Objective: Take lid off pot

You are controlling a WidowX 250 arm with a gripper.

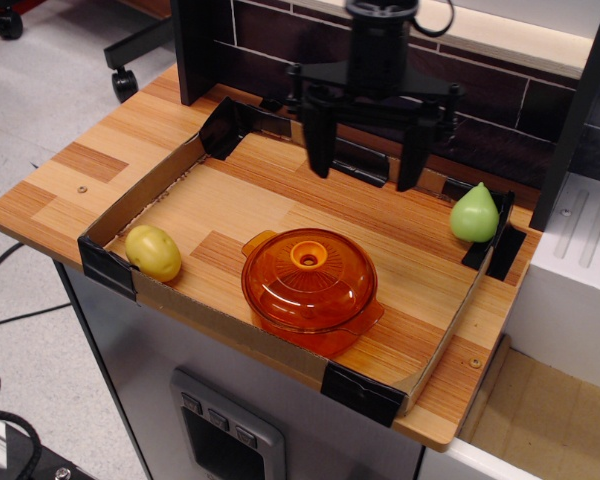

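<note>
My gripper is about to grab the translucent orange lid's central knob [309,254], because I need to take the lid off the orange pot [325,330] next.
The translucent orange lid [310,278] with its ring knob sits on the orange pot [325,330] near the front of the cardboard tray. One pot handle shows at the back left and one at the front right. My black gripper [365,170] hangs open above the tray, behind and above the lid, with its two fingers spread wide. It holds nothing and touches nothing.
A low cardboard tray [140,190] with black tape corners sits on the wooden counter. A yellow potato-like fruit [153,252] lies at its front left. A green pear [474,213] stands at the right wall. A dark brick backsplash rises behind.
</note>
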